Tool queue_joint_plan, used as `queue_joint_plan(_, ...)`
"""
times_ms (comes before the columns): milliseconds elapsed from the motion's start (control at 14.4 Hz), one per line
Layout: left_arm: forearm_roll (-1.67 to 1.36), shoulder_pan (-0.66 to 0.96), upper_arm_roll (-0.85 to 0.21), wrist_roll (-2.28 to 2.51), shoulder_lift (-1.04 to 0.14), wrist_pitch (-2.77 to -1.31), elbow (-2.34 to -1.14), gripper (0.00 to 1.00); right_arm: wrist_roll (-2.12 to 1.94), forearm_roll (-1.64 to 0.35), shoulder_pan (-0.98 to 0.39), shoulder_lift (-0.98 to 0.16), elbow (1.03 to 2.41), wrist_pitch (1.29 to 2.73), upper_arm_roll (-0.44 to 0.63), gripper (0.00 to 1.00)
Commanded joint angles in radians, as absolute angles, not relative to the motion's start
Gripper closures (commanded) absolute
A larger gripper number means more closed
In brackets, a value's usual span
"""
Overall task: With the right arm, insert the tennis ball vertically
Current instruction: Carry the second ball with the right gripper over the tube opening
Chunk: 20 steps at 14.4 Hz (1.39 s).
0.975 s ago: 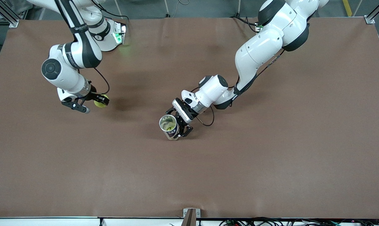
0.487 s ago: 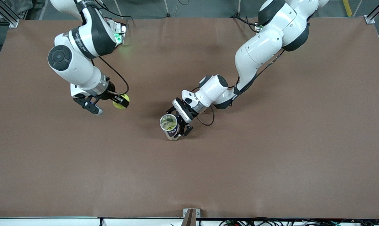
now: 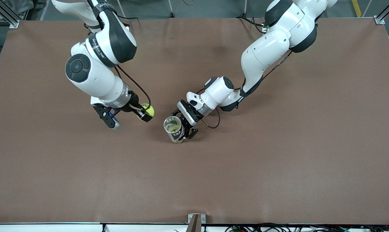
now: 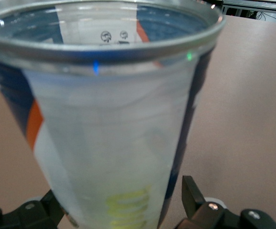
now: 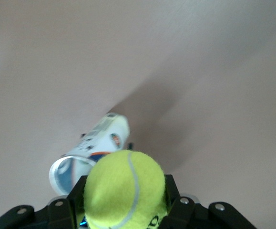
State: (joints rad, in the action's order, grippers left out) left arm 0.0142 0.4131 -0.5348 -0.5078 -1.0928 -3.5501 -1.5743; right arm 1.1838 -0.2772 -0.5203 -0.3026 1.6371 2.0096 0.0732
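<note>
The tennis ball (image 3: 148, 111) should stay held in my right gripper until it is over the can's opening (image 3: 172, 124), because its bottom is outside the can's rim and it would miss. I should first move it about 9 cm across, over the opening, and about 6 cm down, then let go.
A yellow-green tennis ball (image 3: 148, 111) (image 5: 126, 191) sits between the fingers of my right gripper (image 3: 146, 113) (image 5: 126, 202), which is shut on it above the table. The ball hangs just beside a clear tube-shaped ball can (image 3: 175, 131) (image 5: 97, 140), toward the right arm's end of the table. The can stands upright near the table's middle with its mouth (image 3: 172, 124) open. It fills the left wrist view as a blue, white and orange wall (image 4: 109, 133). My left gripper (image 3: 180, 127) (image 4: 118, 212) is shut on the can's lower body. Something yellow-green shows inside the can.
The brown mat (image 3: 278, 161) covers the whole table. A small metal bracket (image 3: 194, 219) sits at the mat's edge nearest the front camera, with cables beside it. Both arms' elbows rise over the part of the table nearest their bases.
My right arm has carried the tennis ball from the right arm's end of the table toward the can, ending close beside it. The left gripper and can have barely shifted.
</note>
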Motion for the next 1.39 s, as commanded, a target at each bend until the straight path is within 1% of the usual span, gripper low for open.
queue_joint_plan(0, 0.028, 0.405, -0.538, -0.503, -1.081, -3.551, -1.588, 0.0, 1.278, -0.319, -0.531, -0.377, 1.528, 1.983, 0.081, 0.99)
queue_joint_plan(209, 0.029, 0.403, -0.538, -0.506, -1.078, -3.551, -1.588, 0.0, 1.333, -0.321, -0.545, -0.435, 1.459, 1.983, 0.081, 0.99)
queue_joint_plan(696, 0.029, 0.397, -0.538, -0.505, -1.078, -3.551, -1.589, 0.0, 1.425, -0.318, -0.581, -0.555, 1.356, 1.999, 0.081, 0.99)
queue_joint_plan(1184, 0.029, 0.396, -0.538, -0.505, -1.078, -3.551, -1.589, 0.0, 1.434, -0.313, -0.615, -0.575, 1.358, 1.997, 0.083, 0.99)
queue_joint_plan(1253, 0.029, 0.394, -0.538, -0.505, -1.078, -3.551, -1.591, 0.0, 1.434, -0.311, -0.617, -0.575, 1.356, 1.997, 0.083, 0.98)
queue_joint_plan(1323, 0.029, 0.394, -0.538, -0.502, -1.078, -3.551, -1.598, 0.0, 1.433, -0.314, -0.617, -0.577, 1.356, 1.997, 0.083, 0.93)
